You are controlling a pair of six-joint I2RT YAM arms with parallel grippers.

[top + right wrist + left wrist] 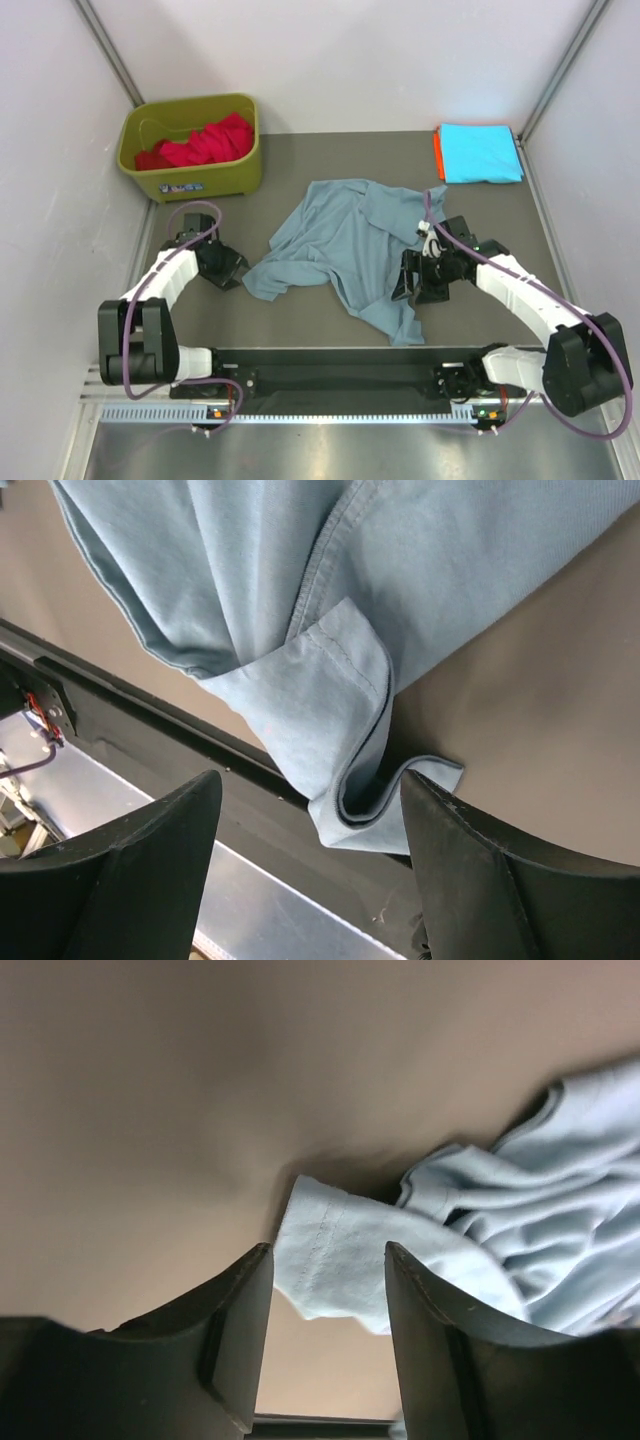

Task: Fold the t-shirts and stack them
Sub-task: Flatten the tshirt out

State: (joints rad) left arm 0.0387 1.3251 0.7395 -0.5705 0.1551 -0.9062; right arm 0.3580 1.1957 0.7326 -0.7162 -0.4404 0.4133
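Observation:
The t-shirt is still bunched up and needs to be spread flat for folding, so my left gripper should next pinch the grey-blue t-shirt [345, 240] by its bottom hem [260, 282].
A dusty grey-blue t-shirt [345, 240] lies crumpled mid-table. My left gripper [232, 268] sits at its left corner. In the left wrist view the left gripper [327, 1255] is open, with a sleeve end of the shirt [335, 1245] reaching between its fingertips, unpinched. My right gripper [420, 280] is at the shirt's right side. In the right wrist view the right gripper [312, 780] is open, and a folded hem corner [340, 740] lies on the table below the jaws, untouched [470, 860]. A folded cyan t-shirt [482, 152] rests on an orange one [437, 155] at the back right. A red t-shirt [205, 142] lies in the bin.
The olive-green plastic bin [190, 180] stands at the back left. White walls close in both sides and the back. The black base rail [330, 375] with both arm mounts runs along the near edge, just under the shirt's lowest corner [405, 330].

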